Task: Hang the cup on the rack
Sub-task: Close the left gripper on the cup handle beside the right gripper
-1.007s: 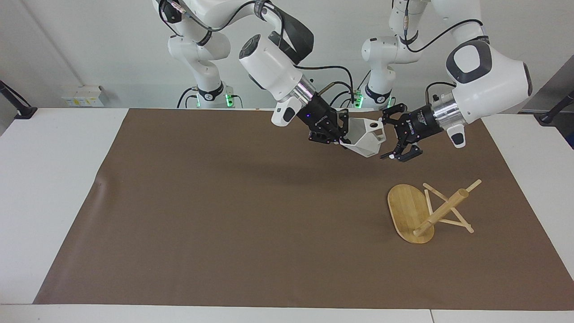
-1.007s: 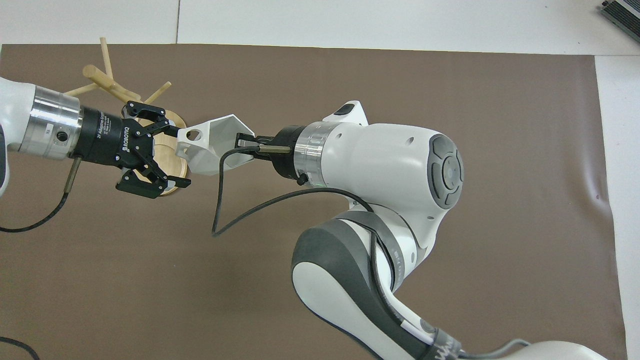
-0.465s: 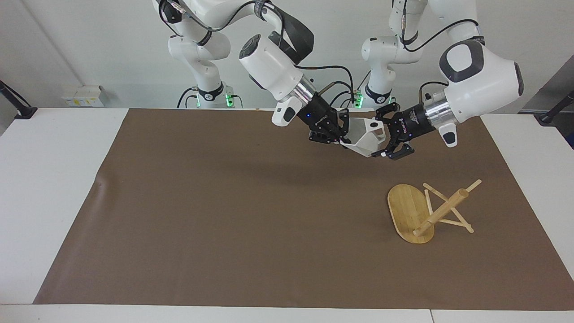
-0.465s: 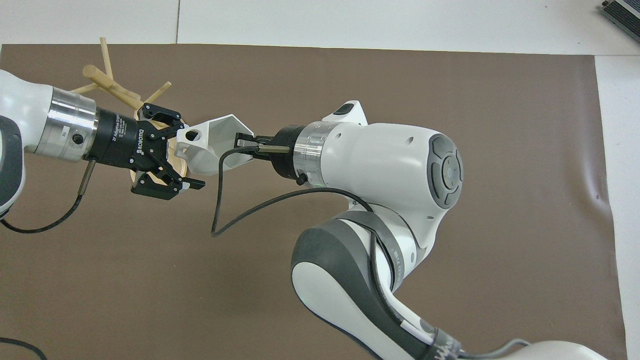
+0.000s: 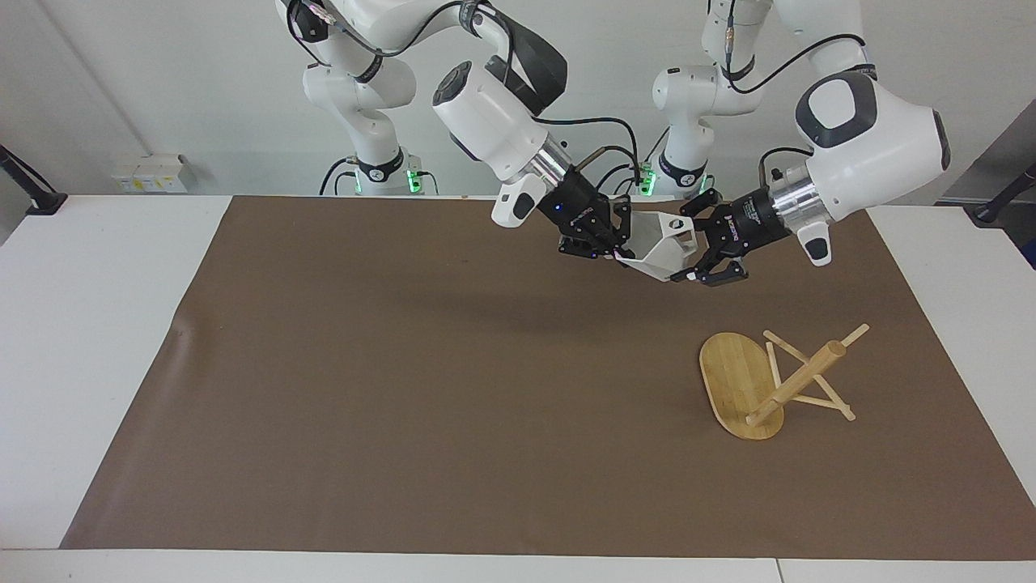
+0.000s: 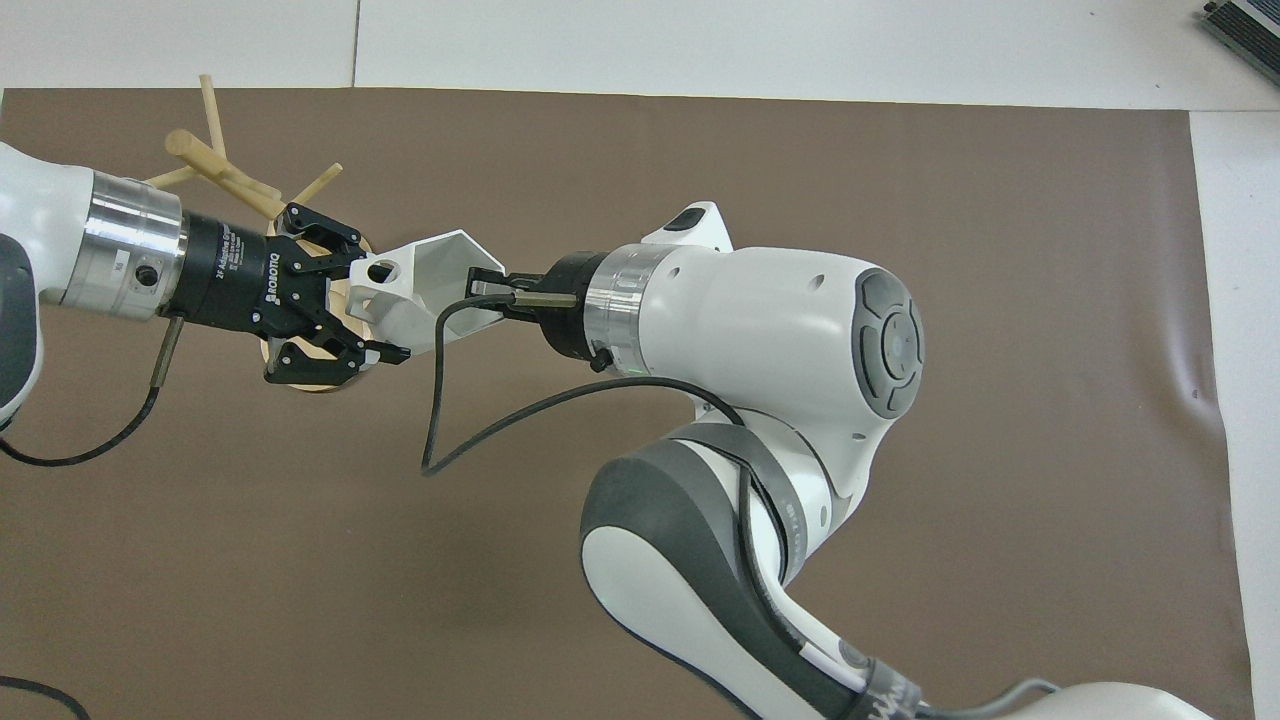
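My left gripper grips the white faceted cup by its handle end (image 6: 377, 286) next, to hang the cup on the bamboo rack (image 6: 215, 165).
The white faceted cup (image 5: 660, 247) (image 6: 420, 290) hangs in the air between both grippers, over the mat, well in from the robot-side edge. My right gripper (image 5: 619, 247) (image 6: 490, 285) is shut on the cup's rim wall. My left gripper (image 5: 694, 243) (image 6: 365, 300) has closed on the cup's handle end, with one finger on each side of it. The bamboo rack (image 5: 797, 380) (image 6: 215, 165) stands upright on the mat, farther from the robots than the cup, toward the left arm's end. Its oval base (image 5: 732, 376) lies flat on the mat and its pegs stick out in the air.
A brown mat (image 5: 405, 389) covers most of the white table (image 5: 97, 324). In the overhead view the left gripper hides most of the rack's base. A black cable (image 6: 440, 400) loops down from the right wrist.
My left gripper has moved in onto the cup's handle end, and its fingers have narrowed around it. The right gripper and cup have stayed almost still. The rack has not moved.
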